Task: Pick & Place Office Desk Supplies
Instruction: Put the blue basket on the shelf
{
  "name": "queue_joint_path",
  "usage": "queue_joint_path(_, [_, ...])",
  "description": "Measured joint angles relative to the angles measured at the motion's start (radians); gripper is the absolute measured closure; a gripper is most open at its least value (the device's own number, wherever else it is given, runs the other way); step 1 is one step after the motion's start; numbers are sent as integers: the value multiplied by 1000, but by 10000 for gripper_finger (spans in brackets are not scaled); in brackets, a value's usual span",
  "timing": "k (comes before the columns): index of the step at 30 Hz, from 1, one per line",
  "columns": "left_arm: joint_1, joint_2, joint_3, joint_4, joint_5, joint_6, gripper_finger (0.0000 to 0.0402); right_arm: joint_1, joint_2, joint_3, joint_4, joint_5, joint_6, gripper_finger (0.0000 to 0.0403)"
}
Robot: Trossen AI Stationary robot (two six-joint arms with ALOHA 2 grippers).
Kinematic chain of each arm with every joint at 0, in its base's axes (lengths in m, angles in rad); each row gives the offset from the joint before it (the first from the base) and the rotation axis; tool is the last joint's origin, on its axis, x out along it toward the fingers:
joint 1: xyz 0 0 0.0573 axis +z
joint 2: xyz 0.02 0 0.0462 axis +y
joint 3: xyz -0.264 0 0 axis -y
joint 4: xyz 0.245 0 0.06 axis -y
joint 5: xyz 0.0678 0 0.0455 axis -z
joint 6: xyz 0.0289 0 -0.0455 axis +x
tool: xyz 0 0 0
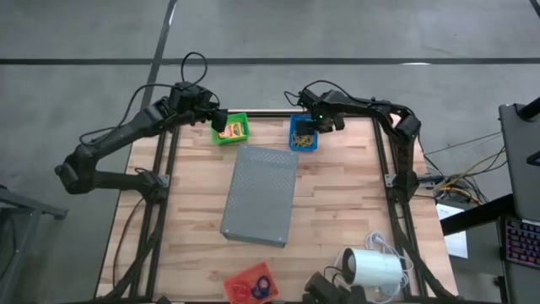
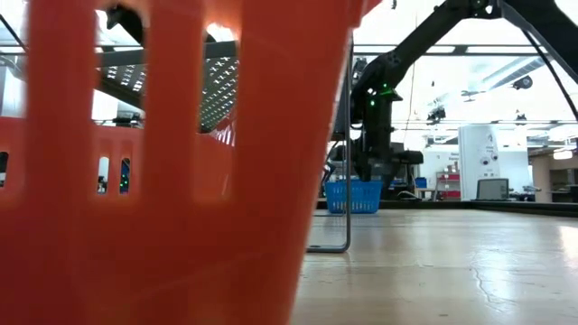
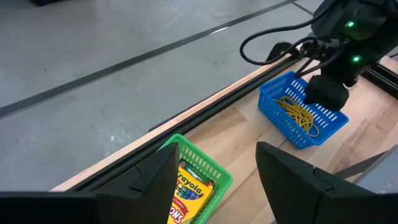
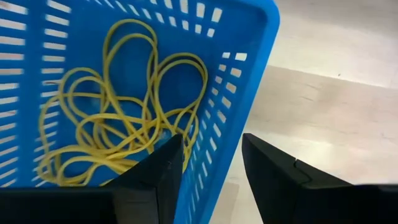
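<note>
The blue basket needs to go on the grey perforated slab [image 1: 260, 196]. Next, my right gripper should grab the basket by its side's rim [image 1: 316, 142] for that.
A green basket [image 1: 229, 129] at the table's far edge holds yellow crayon boxes [image 3: 189, 193]. My left gripper [image 3: 214, 186] hangs open just above it and touches nothing. To its right a blue basket [image 1: 304, 135] holds a tangle of thin yellow rubber bands [image 4: 118, 118]. My right gripper [image 4: 211, 180] is open over that basket's right wall [image 4: 236, 112], one finger above the inside and one above the outside. In the low view it [image 2: 372, 176] hangs just above the blue basket [image 2: 352, 196]. A red basket [image 1: 251, 285] at the near edge holds small red and blue scissors.
A big grey perforated shelf [image 1: 260, 194] stands in the table's middle. A white cylinder with a cord [image 1: 373, 268] sits at the near right corner. The red basket [image 2: 163, 162] fills the left half of the low view. Bare wood lies right of the shelf.
</note>
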Motion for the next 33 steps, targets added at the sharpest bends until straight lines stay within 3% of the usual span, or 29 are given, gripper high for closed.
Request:
queue_joint_path(10, [0, 0, 0, 0, 0, 0, 181, -2, -9, 0, -3, 4, -7, 276])
queue_joint_path(23, [0, 0, 0, 0, 0, 1, 181, -2, -10, 0, 6, 4, -13, 385])
queue_joint_path(33, [0, 0, 0, 0, 0, 3, 181, -2, -18, 0, 5, 4, -25, 392])
